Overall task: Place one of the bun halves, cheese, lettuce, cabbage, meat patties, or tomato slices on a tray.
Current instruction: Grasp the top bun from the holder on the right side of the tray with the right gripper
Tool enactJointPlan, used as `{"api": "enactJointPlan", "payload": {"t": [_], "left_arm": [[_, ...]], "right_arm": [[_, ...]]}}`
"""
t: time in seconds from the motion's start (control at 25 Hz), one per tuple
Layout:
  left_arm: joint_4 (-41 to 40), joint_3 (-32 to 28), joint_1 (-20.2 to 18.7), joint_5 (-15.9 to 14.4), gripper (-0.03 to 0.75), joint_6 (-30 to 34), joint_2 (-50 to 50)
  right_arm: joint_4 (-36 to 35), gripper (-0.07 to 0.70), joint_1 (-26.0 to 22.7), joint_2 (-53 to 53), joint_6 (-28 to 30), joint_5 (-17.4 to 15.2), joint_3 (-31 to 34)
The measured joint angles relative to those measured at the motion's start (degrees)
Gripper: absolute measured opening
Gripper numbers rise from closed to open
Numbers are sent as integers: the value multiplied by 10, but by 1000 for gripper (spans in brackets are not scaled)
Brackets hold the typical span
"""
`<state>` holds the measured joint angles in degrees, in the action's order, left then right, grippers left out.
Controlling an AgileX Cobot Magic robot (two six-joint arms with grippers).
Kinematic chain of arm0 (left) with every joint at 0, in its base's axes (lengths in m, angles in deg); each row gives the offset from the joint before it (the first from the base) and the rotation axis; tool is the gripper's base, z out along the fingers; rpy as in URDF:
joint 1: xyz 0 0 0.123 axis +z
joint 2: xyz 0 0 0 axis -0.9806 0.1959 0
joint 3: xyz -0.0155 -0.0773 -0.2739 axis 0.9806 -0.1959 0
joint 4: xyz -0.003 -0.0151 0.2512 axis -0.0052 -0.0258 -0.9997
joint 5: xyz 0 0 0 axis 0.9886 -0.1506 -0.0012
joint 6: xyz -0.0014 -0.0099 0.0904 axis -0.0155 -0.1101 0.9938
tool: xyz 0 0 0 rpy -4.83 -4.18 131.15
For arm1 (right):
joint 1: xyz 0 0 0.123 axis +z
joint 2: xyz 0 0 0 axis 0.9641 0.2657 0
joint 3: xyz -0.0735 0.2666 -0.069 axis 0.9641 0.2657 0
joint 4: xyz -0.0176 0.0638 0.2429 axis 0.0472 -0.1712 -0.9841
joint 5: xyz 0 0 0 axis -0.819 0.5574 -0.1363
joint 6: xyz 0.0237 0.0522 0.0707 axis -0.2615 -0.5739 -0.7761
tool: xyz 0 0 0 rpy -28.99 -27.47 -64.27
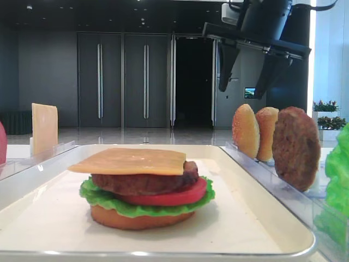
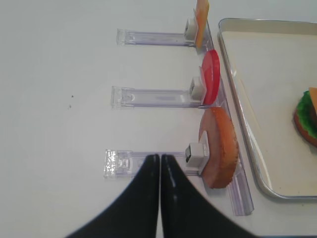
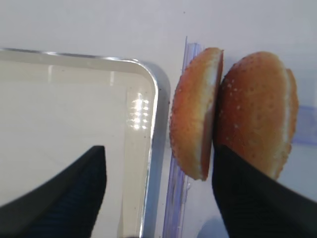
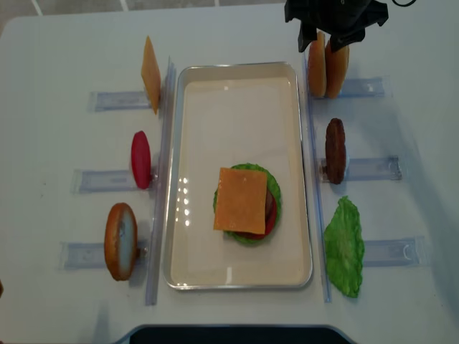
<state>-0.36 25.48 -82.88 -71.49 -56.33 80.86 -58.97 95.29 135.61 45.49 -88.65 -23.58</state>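
Observation:
The seeded bun half should go on top of the cheese-covered stack (image 4: 241, 201) on the tray (image 4: 237, 66). My right gripper next needs to grab the bun half by its rounded edge.
Two seeded bun halves (image 3: 195, 109) (image 3: 257, 109) stand on edge, side by side, in a clear rack right of the tray (image 3: 154, 99). My right gripper (image 3: 159, 148) hangs open above them: the left bun half lies between the fingers and the right finger (image 3: 247, 198) overlaps the other. From the front, the gripper (image 1: 242, 90) is apart from the bun halves (image 1: 245, 131). On the tray (image 4: 237, 66) sits a stack topped by cheese (image 4: 242, 199) over meat patty, tomato, lettuce and a plain bun. My left gripper (image 2: 160, 158) is shut and empty over a rack.
Racks left of the tray hold a cheese slice (image 4: 150, 75), a tomato slice (image 4: 141, 159) and a flat seedless bun (image 4: 120, 241). On the right stand a meat patty (image 4: 334, 150) and a lettuce leaf (image 4: 344, 247). The tray's far half is bare.

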Motion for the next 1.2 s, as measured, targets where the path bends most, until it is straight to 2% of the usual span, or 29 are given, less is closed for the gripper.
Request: {"api": "enactJointPlan", "payload": {"t": [0.76, 1.2], "left_arm": [[0, 0, 0, 0, 0, 0, 0], [0, 0, 0, 0, 0, 0, 0]], "right_arm": [[5, 457, 0, 48, 24, 30, 0], [44, 213, 0, 49, -4, 37, 0]]}}
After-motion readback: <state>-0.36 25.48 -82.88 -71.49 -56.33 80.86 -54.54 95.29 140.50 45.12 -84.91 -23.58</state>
